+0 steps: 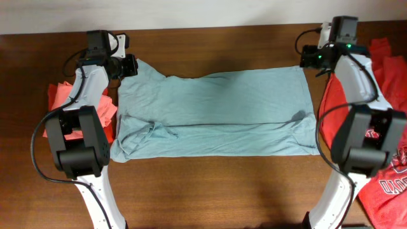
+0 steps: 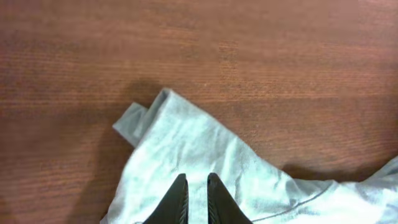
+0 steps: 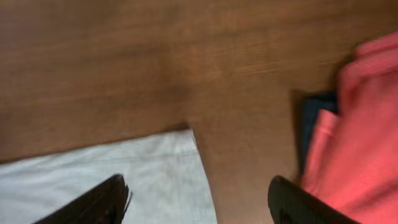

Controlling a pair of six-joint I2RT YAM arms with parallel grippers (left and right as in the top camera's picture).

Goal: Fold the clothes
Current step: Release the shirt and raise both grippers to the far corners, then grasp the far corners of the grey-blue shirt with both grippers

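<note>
The light blue shirt's far corner is beside the red pile, opposite my left gripper. My right gripper needs to grab the shirt by that corner to fold its far edge nearer.
A light blue shirt (image 1: 216,108) lies spread flat across the middle of the wooden table, folded lengthwise with a sleeve bunched at its left end. My left gripper (image 1: 130,65) sits at the shirt's far left corner. In the left wrist view its fingers (image 2: 195,190) are almost together over the cloth (image 2: 186,149), with nothing seen pinched. My right gripper (image 1: 310,59) is at the shirt's far right corner. In the right wrist view it is wide open (image 3: 199,199) above that corner (image 3: 161,162), which lies flat.
Red clothes lie at the left edge (image 1: 63,95) under the left arm. A pile of red clothes is on the right (image 1: 391,76), also in the right wrist view (image 3: 367,124) with a dark blue item (image 3: 317,118). A red printed shirt (image 1: 388,181) lies at the front right.
</note>
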